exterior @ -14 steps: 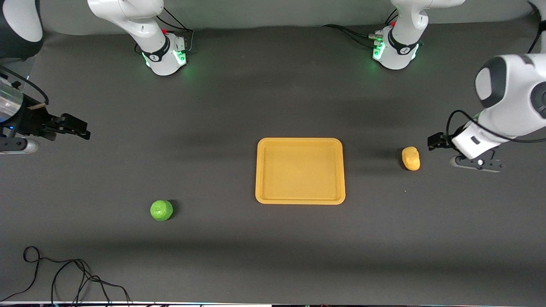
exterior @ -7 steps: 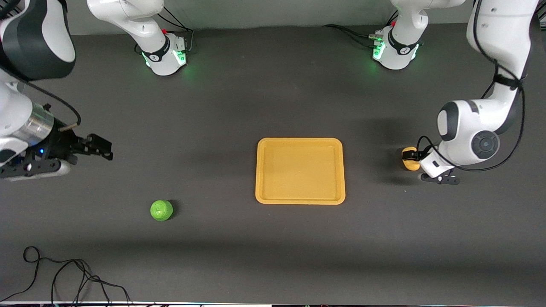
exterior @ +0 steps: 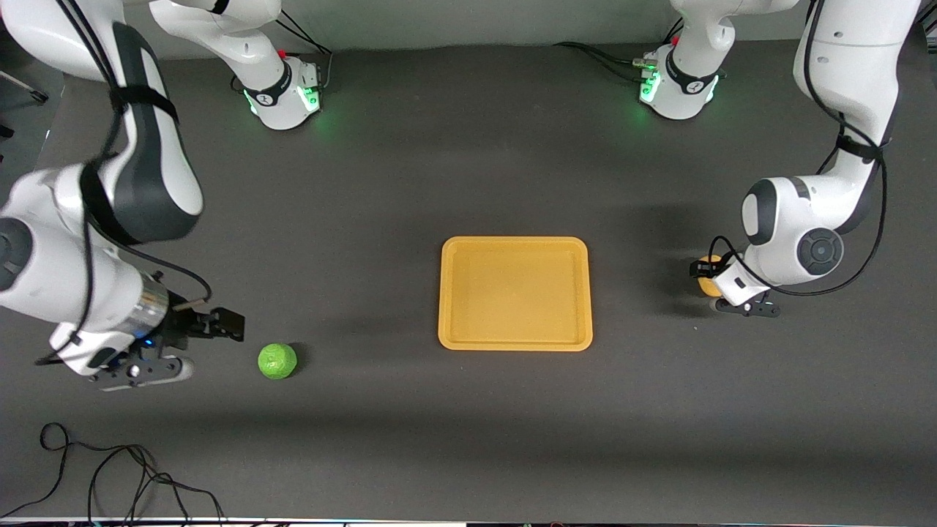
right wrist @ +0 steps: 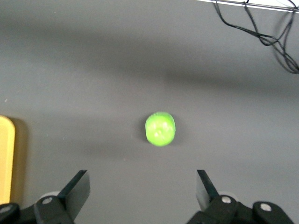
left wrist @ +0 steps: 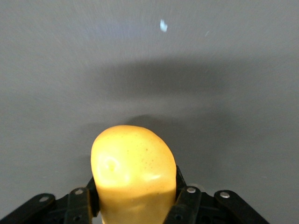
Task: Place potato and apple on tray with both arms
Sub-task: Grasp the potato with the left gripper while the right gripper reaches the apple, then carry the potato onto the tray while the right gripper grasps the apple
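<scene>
The robot's right gripper will next pick up the green apple by its rounded sides, to place the apple (exterior: 277,361) on the yellow tray.
The yellow-orange potato (exterior: 706,287) lies on the dark table toward the left arm's end, beside the tray (exterior: 514,345). My left gripper (exterior: 704,272) is down at it. In the left wrist view the fingers (left wrist: 183,198) press both sides of the potato (left wrist: 133,163), so the left gripper (left wrist: 135,186) is shut on it. The green apple (exterior: 277,361) lies toward the right arm's end. My right gripper (exterior: 233,326) hovers open and empty just beside it. In the right wrist view the apple (right wrist: 160,129) lies ahead of the right gripper (right wrist: 141,179).
The tray's floor is bare, and its edge shows in the right wrist view (right wrist: 5,158). Loose black cables (exterior: 110,476) lie at the table's near corner toward the right arm's end. They also show in the right wrist view (right wrist: 261,28). Both green-lit bases stand farthest from the front camera.
My right arm has moved in to just beside the apple. My left gripper came in over the potato and settled around it.
</scene>
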{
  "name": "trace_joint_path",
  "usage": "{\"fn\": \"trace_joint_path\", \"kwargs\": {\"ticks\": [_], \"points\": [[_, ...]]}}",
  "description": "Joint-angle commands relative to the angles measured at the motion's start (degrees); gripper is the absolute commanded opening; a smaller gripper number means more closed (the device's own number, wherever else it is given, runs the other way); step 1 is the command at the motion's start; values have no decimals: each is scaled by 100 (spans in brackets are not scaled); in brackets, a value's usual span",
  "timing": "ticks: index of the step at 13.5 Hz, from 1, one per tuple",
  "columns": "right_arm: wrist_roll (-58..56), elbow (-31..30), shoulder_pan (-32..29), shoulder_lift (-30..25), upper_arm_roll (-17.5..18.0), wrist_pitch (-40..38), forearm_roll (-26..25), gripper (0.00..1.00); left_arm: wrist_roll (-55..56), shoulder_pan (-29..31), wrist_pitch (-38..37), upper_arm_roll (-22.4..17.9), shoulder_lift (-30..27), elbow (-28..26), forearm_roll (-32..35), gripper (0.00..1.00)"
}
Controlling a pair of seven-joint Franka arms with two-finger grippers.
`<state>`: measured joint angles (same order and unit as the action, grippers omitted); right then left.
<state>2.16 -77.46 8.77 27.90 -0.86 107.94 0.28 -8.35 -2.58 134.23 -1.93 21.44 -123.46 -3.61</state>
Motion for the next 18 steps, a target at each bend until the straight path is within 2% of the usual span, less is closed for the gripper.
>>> {"fn": "trace_joint_path", "kwargs": {"ticks": [1, 3, 4, 5, 9, 11, 12, 13, 15, 16, 17, 18], "points": [[206, -197, 11, 434, -20, 638, 25, 100, 717, -199, -239, 340, -325, 321, -87, 18], [206, -592, -33, 619, -29, 1244, 25, 100, 1691, -252, -265, 1120, 164, 1223, -446, 20], [214, -882, -33, 646, -46, 1613, 25, 100, 1905, -270, -266, 1368, 411, 1559, -447, 19], [214, -1146, -33, 646, -46, 1912, 25, 100, 2011, -357, -257, 1562, 510, 1667, -447, 16], [214, -1868, -42, 795, -46, 2758, 34, 100, 2337, -919, -239, 1599, 702, 1720, -483, 17], [214, -1895, -59, 988, -55, 2978, 34, 100, 2329, -947, -248, 1599, 1019, 1904, -474, 17], [206, -1895, -59, 1076, -55, 3109, 42, 100, 2338, -964, -248, 1607, 1064, 1922, -465, 25], [206, -1887, -59, 1181, -55, 3233, 43, 100, 2355, -1034, -248, 1608, 1082, 1922, -474, 29], [144, -1886, -77, 1244, -64, 3330, 34, 99, 2442, -1122, -222, 1599, 1091, 1922, -491, 29], [135, -1886, -77, 1244, -64, 3330, 34, 79, 2513, -1131, -204, 1607, 1091, 1940, -474, 33], [109, -1886, -85, 1244, -64, 3330, 16, 64, 2513, -1140, -169, 1608, 1099, 1940, -456, 62], [-22, -1869, -94, 1244, -64, 3330, 7, 51, 2522, -1183, -134, 1599, 1126, 1940, -447, 71]]}}
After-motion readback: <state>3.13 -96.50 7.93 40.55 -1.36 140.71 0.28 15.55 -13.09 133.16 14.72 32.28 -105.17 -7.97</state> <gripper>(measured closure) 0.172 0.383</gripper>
